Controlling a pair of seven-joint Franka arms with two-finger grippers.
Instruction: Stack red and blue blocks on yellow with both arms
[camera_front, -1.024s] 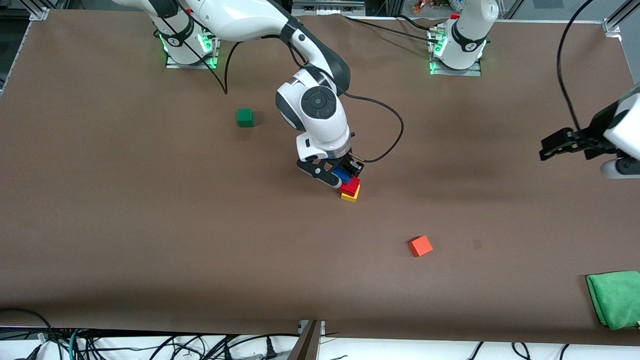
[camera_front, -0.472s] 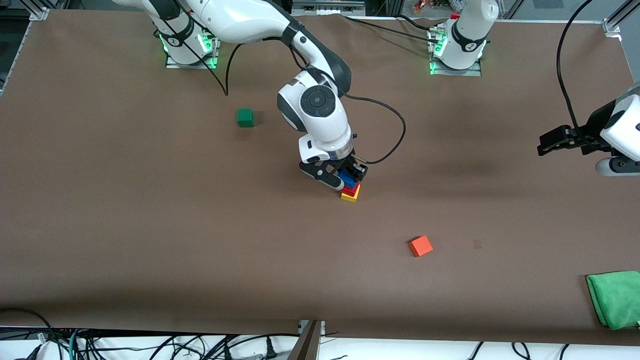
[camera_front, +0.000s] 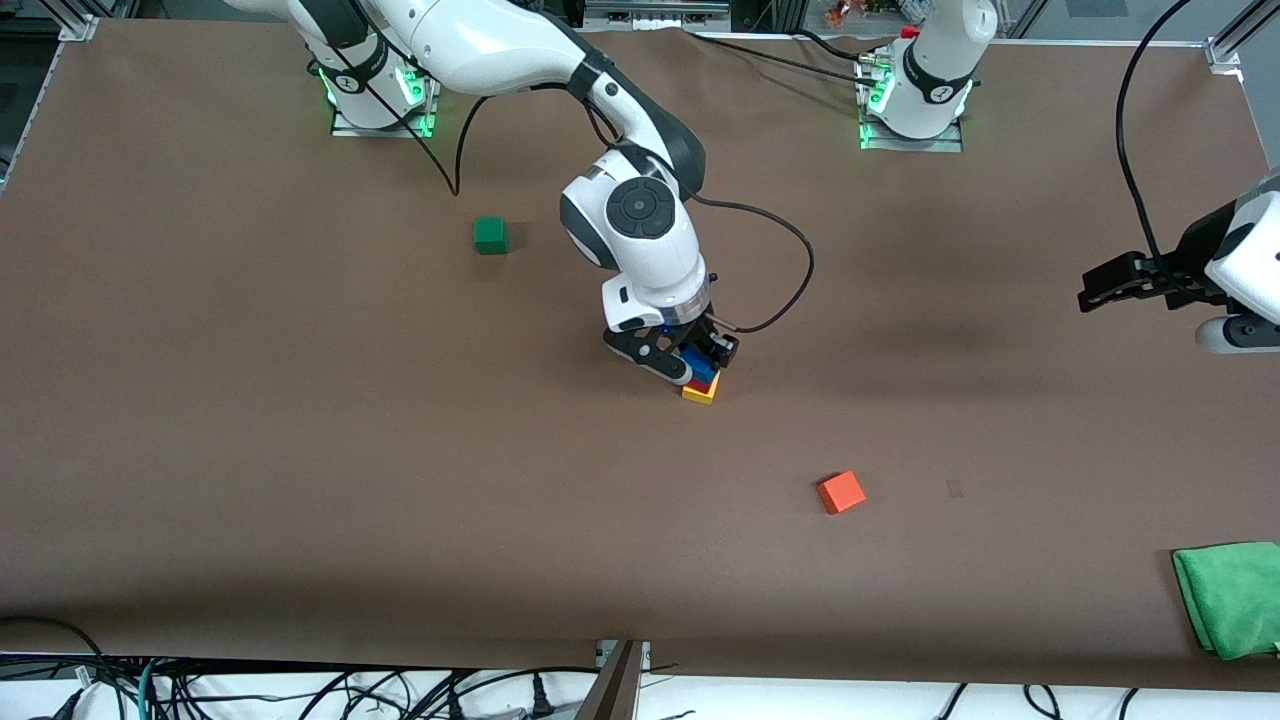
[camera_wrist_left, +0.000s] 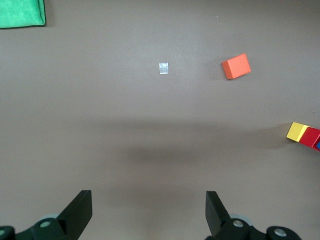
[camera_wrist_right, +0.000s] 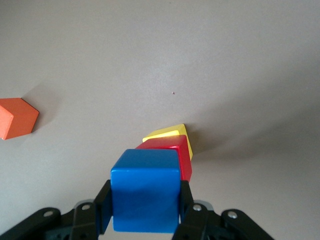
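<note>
My right gripper releases the blue cube now, since the blue cube sits squarely on the red cube.
The yellow cube sits on the table's middle with the red cube stacked on it. My right gripper is shut on the blue cube and holds it directly over the red cube; I cannot tell whether they touch. In the right wrist view the blue cube sits between the fingers, in front of the red cube and the yellow cube. My left gripper waits open and empty in the air over the left arm's end of the table.
An orange cube lies nearer the front camera than the stack. A green cube lies toward the right arm's base. A green cloth lies at the table's front corner at the left arm's end.
My right gripper has carried the blue cube down and over the stack, so less of the red cube shows. The left gripper has shifted only slightly.
</note>
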